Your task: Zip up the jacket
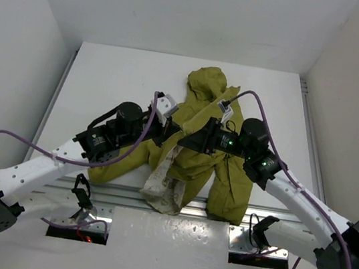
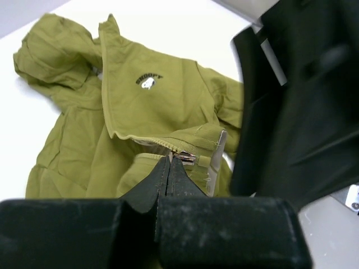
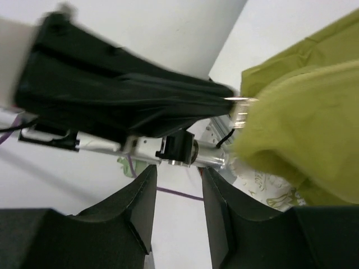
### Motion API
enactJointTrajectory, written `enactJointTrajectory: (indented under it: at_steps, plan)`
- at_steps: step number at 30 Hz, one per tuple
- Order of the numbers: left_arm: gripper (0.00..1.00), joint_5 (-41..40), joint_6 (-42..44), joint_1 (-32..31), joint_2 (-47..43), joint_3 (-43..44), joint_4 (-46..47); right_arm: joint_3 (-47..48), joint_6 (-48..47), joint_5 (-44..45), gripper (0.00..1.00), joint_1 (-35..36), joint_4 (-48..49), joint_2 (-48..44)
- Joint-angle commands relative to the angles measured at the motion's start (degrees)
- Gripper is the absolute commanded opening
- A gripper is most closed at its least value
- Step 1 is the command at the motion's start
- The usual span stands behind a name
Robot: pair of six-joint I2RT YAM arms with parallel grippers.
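Note:
My right gripper grabs the jacket's hem point(image 1: 181, 137) point(image 3: 244, 121) at the zipper's end, beside the slider, next, to anchor the hem so my left gripper zips up.
The olive-green jacket point(image 1: 207, 88) lies in the middle of the table, hood at the far end, with its cream lining point(image 1: 161, 186) turned out at the near hem. My left gripper point(image 1: 168, 135) is over the jacket's front. In the left wrist view it point(image 2: 170, 160) is shut, its tips pinching at the silver zipper slider point(image 2: 187, 157) at the end of the zipper teeth. My right gripper point(image 1: 185, 139) is close against the left one from the right. In the right wrist view it point(image 3: 179, 175) is open and empty, with the jacket point(image 3: 314, 112) to its right.
The aluminium rail point(image 1: 123, 197) runs along the table's near edge, under the jacket's hem. White walls enclose the table on three sides. Purple cables point(image 1: 258, 102) loop over both arms. The right gripper's black body point(image 2: 297, 101) fills the right of the left wrist view.

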Motion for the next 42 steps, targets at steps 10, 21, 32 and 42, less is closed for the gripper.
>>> enactJointTrajectory:
  at_steps: [10,21,32,42]
  plan:
    - [0.0,1.0,-1.2,0.6,-0.5,3.5,2.0,1.0,0.5,9.7,0.48,-1.3,-1.8,0.3]
    - [0.0,3.5,-1.7,0.6,-1.5,2.4,2.0,1.2,-0.3,13.5,0.48,-4.3,0.0,-0.4]
    - [0.0,5.7,-3.5,0.6,-1.0,1.3,2.0,1.7,2.1,12.7,0.27,-4.3,4.8,1.1]
    - [0.0,1.5,-3.5,0.6,0.1,1.3,2.0,1.6,3.7,8.8,0.32,-4.0,1.6,-0.5]
